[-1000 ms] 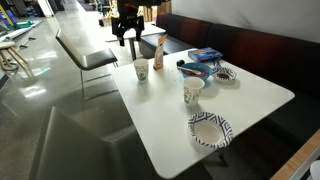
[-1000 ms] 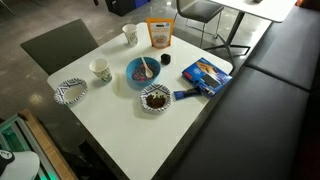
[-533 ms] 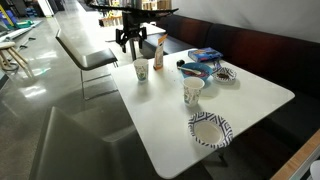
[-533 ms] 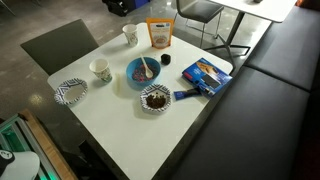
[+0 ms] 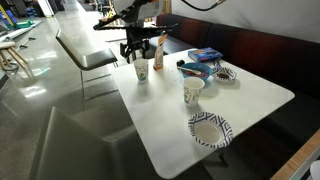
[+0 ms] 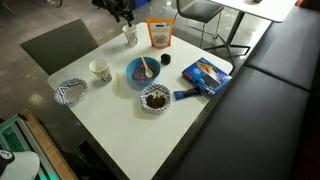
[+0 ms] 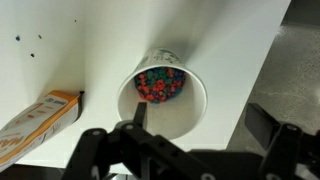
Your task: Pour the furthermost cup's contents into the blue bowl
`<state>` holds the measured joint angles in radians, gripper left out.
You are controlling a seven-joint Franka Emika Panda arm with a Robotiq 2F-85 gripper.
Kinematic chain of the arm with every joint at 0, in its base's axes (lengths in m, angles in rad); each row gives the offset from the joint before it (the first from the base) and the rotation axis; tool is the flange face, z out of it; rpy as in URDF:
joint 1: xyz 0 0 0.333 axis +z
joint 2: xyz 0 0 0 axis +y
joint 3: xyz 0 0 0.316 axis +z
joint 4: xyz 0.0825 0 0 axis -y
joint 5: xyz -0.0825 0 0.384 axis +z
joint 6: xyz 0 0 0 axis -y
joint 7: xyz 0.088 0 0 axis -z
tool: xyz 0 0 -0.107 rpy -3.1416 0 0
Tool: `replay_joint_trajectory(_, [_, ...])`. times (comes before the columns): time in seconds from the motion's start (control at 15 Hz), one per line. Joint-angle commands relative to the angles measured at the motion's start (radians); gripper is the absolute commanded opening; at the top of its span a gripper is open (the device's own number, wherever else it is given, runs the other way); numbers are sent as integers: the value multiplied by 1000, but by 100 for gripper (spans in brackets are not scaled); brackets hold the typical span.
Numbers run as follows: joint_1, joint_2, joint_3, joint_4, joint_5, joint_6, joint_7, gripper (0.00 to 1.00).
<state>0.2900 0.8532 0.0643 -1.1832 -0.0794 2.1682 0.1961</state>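
The robot will next pour into the blue bowl [image 6: 131,72], so its gripper will grab the furthermost cup by its rim on the side away from the orange pouch, which leaves the cup's opening open.
The furthermost cup [image 5: 141,70] is a white paper cup with greenish print, standing at the table's far end; it also shows in an exterior view [image 6: 129,35]. In the wrist view the cup [image 7: 190,105] is seen from above, with colourful candies inside. My gripper [image 5: 140,47] hangs open just above it; it also shows in an exterior view [image 6: 122,10]. In the wrist view my gripper [image 7: 200,120] has one finger over the cup's rim and the other off to the side. The blue bowl [image 6: 131,72] holds a spoon and also shows in an exterior view [image 5: 192,68].
An orange pouch [image 6: 158,34] stands beside the cup. Another white cup [image 6: 99,70], an empty patterned bowl [image 6: 70,91], a patterned bowl with dark contents [image 6: 155,98] and a blue box [image 6: 205,75] are on the white table [image 6: 130,135]. Chairs stand around it.
My gripper has come down and forward from behind the table's far end to just above the furthermost cup. Nothing on the table has moved.
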Motion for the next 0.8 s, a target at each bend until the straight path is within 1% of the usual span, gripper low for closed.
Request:
replay_joint_trajectory(0.0, [34, 47, -27, 29, -29, 12, 34, 100])
replay_joint_trajectory(0.13, [41, 62, -30, 30, -35, 8, 36, 99])
replay_joint_trajectory(0.2, [44, 70, -30, 33, -36, 6, 37, 87])
replay_joint_trajectory(0.27, [48, 78, -31, 34, -39, 4, 37, 74])
replay_joint_trajectory(0.47, [57, 89, -32, 33, -47, 7, 29, 52])
replay_joint_trajectory(0.53, [60, 88, -33, 30, -51, 7, 29, 42])
replay_joint_trajectory(0.67, [65, 69, -32, 14, -57, 9, 30, 29])
replay_joint_trajectory(0.73, [64, 53, -29, 3, -56, 4, 32, 20])
